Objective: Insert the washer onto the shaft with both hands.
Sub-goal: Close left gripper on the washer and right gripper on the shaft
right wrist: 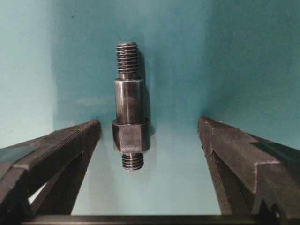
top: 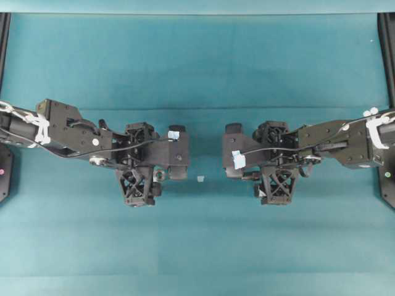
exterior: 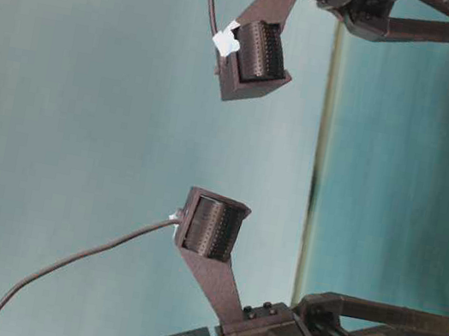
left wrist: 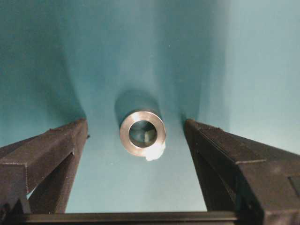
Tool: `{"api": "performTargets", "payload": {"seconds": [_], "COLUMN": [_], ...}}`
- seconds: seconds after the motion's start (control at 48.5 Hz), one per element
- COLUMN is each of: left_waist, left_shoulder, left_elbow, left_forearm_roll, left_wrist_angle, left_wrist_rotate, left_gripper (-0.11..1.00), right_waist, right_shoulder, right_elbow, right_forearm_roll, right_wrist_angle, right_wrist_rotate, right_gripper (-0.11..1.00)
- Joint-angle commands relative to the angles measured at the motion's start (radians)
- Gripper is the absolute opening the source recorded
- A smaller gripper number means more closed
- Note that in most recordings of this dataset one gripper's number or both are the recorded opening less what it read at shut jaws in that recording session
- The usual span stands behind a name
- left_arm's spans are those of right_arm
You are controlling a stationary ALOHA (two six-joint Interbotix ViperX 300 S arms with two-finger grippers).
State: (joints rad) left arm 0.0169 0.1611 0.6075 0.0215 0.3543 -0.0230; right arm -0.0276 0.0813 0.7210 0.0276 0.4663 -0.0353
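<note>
I will close my right gripper now, and it would hold the shaft: my fingers are on either side of the hex collar [right wrist: 131, 136] at its height, with the short thread [right wrist: 133, 161] behind them.
The washer [left wrist: 142, 132], a silver ring with a round hole, lies flat on the teal table in the left wrist view. A small white bit touches its near rim. My left gripper [left wrist: 136, 123] hangs over it, open, one finger on each side and neither touching it. The shaft [right wrist: 129, 117], a dark stepped rod with threaded ends, lies on the table in the right wrist view. My right gripper [right wrist: 149, 121] is open around its near end without contact. From overhead the left gripper [top: 139, 160] and right gripper [top: 273, 159] face each other across the middle.
A tiny pale square scrap [top: 200, 179] lies on the teal mat between the two arms. Black frame rails [top: 389, 55] run along the left and right edges. The wrist camera blocks [exterior: 216, 227] with their cables hang above the table.
</note>
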Motion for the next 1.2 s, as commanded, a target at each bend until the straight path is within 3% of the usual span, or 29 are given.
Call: {"api": "performTargets", "payload": {"seconds": [0.0, 0.227, 0.33, 0.413, 0.722, 0.908, 1.176], "left_waist": [-0.002, -0.003, -0.009, -0.012, -0.012, -0.014, -0.015], "left_shoulder": [0.002, 0.002, 0.002, -0.002, -0.009, -0.017, -0.017], "left_elbow": [-0.003, -0.003, -0.003, -0.002, 0.011, 0.018, 0.017], "left_forearm_roll": [0.005, 0.005, 0.005, 0.005, 0.005, 0.005, 0.005], "left_wrist_angle": [-0.006, -0.006, -0.006, -0.006, -0.006, -0.006, -0.006], "left_wrist_rotate": [-0.003, -0.003, -0.002, -0.002, 0.002, 0.005, 0.011], "left_gripper": [0.90, 0.89, 0.86, 0.81, 0.37, 0.37, 0.37], "right_waist": [0.008, 0.008, 0.009, 0.008, 0.008, 0.008, 0.000], "right_shoulder": [-0.003, -0.003, -0.002, -0.002, -0.002, 0.000, 0.000], "right_elbow": [-0.002, 0.005, 0.005, 0.003, 0.000, -0.002, 0.003], "right_forearm_roll": [0.005, 0.005, 0.005, 0.005, 0.005, 0.005, 0.005], "right_wrist_angle": [0.000, 0.000, 0.003, 0.008, 0.008, 0.009, 0.009], "right_wrist_rotate": [0.003, 0.003, 0.003, 0.000, 0.002, 0.000, 0.000], "right_gripper": [0.93, 0.92, 0.85, 0.74, 0.26, 0.06, 0.01]}}
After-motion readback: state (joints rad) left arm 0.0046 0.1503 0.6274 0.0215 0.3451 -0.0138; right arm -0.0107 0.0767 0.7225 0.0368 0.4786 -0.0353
